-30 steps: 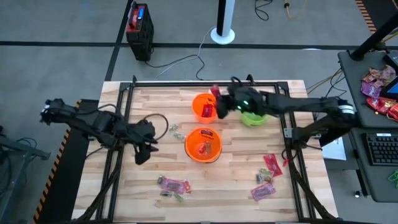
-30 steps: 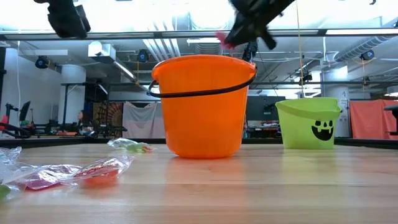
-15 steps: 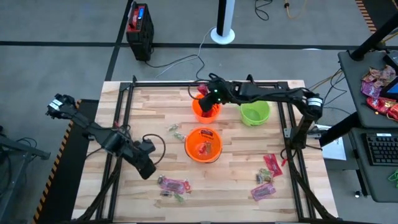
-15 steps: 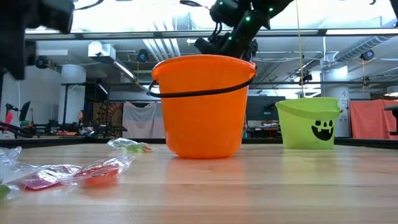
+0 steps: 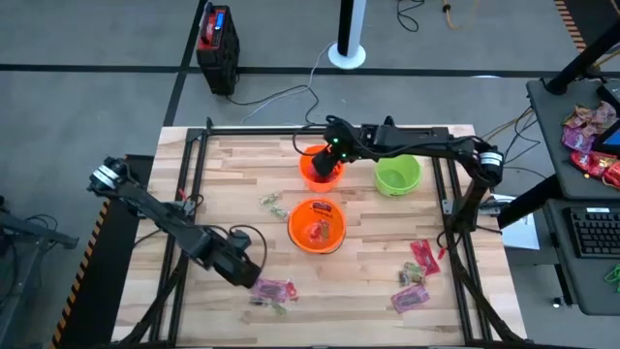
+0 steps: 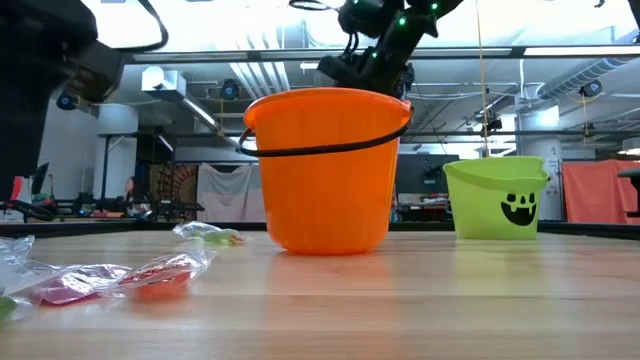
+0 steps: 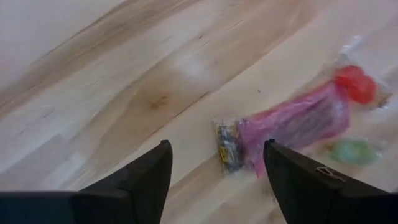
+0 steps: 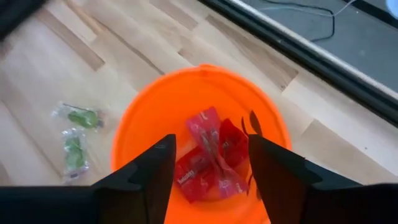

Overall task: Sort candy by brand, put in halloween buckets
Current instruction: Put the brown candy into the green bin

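The candy lying around the pink packet below the left gripper needs to be sorted into a bucket, so the left gripper will next lower and close on candy there.
Three halloween buckets stand on the table: a far orange one holding red packets, a nearer orange one and a green one. My right gripper hangs open above the far orange bucket, with nothing between its fingers. My left gripper is open just above the wood, short of a pink packet that lies flat with a red piece and a green piece. Other candy lies loose: green pieces, a red packet and a pink one.
A black frame runs round the tabletop. In the low view the nearer orange bucket fills the middle, the green one stands to its right, and clear-wrapped sweets lie near the front. A black-and-red box sits on the floor.
My right gripper has swung from beside the green bucket toward the table's left, over the far orange bucket; the pink-red packet it carried no longer shows in its fingers. My left gripper has travelled toward the near edge and rightward, down to the pink packet.
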You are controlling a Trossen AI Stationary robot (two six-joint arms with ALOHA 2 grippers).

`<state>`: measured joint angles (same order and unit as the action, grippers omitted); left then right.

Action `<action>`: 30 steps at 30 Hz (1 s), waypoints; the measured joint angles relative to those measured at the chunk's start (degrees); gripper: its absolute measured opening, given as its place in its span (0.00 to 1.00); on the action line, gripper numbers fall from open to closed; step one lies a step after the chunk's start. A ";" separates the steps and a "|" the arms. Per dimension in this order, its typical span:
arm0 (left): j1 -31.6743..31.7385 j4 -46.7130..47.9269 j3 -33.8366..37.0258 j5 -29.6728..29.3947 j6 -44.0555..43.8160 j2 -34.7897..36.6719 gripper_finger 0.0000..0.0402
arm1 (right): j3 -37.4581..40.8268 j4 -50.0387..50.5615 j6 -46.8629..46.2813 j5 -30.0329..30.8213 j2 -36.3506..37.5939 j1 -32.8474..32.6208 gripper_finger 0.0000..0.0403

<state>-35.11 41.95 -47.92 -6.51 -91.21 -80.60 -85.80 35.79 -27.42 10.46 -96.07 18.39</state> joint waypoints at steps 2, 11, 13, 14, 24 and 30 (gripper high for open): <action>0.00 -0.82 -1.23 -0.01 -0.01 -3.01 0.60 | -0.05 -0.04 0.00 -0.01 0.55 -0.11 0.50; -0.85 -3.83 -4.68 1.14 -1.47 -14.13 0.59 | -0.07 0.50 2.01 -0.48 1.12 -0.34 0.49; -1.00 -3.93 -5.36 1.68 -1.47 -15.95 0.58 | -0.07 0.58 2.68 -0.48 1.08 -0.37 0.49; -1.12 -3.89 -5.66 2.01 -1.47 -16.77 0.58 | -0.07 0.74 2.96 -0.48 1.06 -0.38 0.49; -1.27 -2.26 -8.32 2.72 -1.53 -19.56 0.47 | -0.07 1.88 5.06 -0.46 1.03 -1.26 0.49; -1.27 -0.91 -8.39 2.95 -3.52 -19.56 0.24 | -0.07 1.99 5.65 -0.45 1.01 -1.51 0.49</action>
<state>-36.38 41.03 -56.31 -3.56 -94.73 -100.16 -85.86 37.78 -21.76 10.01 -95.07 16.88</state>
